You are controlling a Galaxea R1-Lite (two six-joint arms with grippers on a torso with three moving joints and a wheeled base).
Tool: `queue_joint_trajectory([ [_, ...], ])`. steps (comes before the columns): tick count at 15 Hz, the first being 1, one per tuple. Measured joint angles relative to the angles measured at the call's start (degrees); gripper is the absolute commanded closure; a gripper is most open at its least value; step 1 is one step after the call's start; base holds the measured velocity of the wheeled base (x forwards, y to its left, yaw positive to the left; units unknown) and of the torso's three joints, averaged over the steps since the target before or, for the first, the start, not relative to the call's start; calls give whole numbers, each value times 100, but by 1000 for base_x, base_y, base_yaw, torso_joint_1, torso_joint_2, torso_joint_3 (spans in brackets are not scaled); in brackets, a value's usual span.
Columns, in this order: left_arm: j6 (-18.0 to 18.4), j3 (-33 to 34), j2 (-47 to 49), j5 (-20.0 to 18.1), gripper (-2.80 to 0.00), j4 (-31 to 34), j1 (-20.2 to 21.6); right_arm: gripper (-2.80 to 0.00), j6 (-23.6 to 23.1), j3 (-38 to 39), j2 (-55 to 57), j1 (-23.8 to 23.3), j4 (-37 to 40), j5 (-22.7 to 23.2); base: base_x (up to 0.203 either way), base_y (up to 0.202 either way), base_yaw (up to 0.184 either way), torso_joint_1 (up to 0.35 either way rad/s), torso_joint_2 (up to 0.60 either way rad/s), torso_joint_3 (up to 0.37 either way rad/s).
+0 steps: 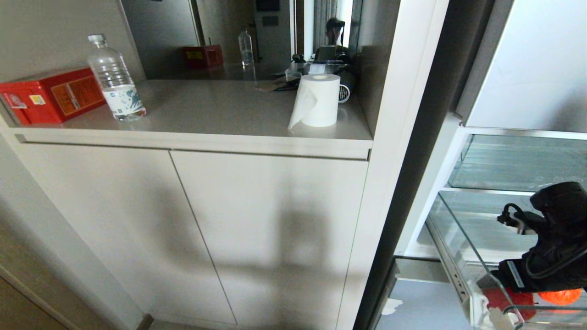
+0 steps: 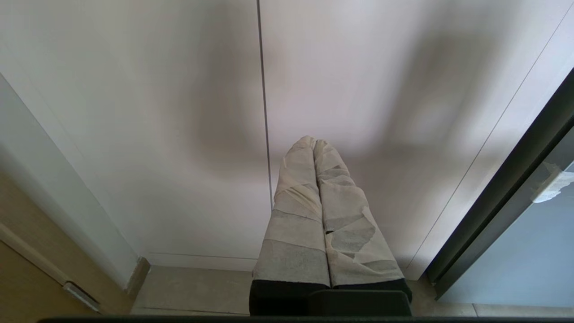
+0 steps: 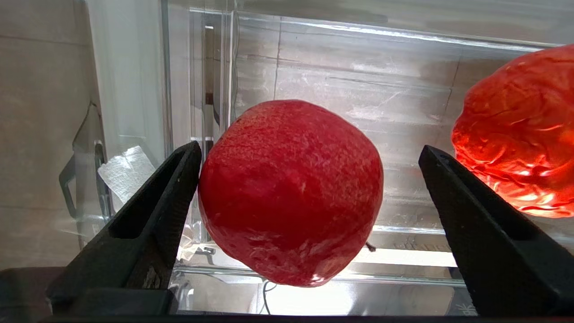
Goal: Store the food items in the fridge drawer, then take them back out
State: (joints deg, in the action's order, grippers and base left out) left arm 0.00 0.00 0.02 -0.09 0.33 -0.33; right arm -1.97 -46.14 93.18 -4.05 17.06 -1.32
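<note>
I will close my right gripper, because its fingers reach down beside the sides of the round red item in the clear drawer. Closing now would catch it now.
In the right wrist view the round red food item (image 3: 291,193) lies on the ribbed floor of the clear fridge drawer (image 3: 358,89). My right gripper (image 3: 309,153) is open around it: one black finger (image 3: 179,179) sits right against its side, the other (image 3: 453,188) stands well apart. The orange-red ribbed food item (image 3: 515,130) lies beside that far finger. In the head view my right arm (image 1: 550,247) reaches down into the pulled-out drawer (image 1: 451,256), with the red item (image 1: 509,300) and the orange one (image 1: 560,296) below it. My left gripper (image 2: 314,142), wrapped in tape, is shut and empty, facing cabinet doors.
Left of the fridge is a counter (image 1: 220,114) with a water bottle (image 1: 114,80), a red box (image 1: 52,96) and a paper roll (image 1: 318,101). White cabinet doors (image 1: 183,229) lie beneath it. A clear fridge shelf (image 1: 518,160) sits above the drawer. A person shows in the reflection behind the counter.
</note>
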Motion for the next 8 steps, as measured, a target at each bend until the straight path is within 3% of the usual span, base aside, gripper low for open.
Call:
queue_joint_trajectory([
  [2,0,0,0,2,0,2,0,-280,-1,6,1,0,5,1,0,0,0,0,0,0],
  [3,0,0,0,-1,0,0,-1,0,-3,9,1,0,5,2,0,0,0,0,0,0],
  [8,0,0,0,-1,0,0,0,0,-80,82,-26,-5,-3,1,0,0,0,0,0,0],
])
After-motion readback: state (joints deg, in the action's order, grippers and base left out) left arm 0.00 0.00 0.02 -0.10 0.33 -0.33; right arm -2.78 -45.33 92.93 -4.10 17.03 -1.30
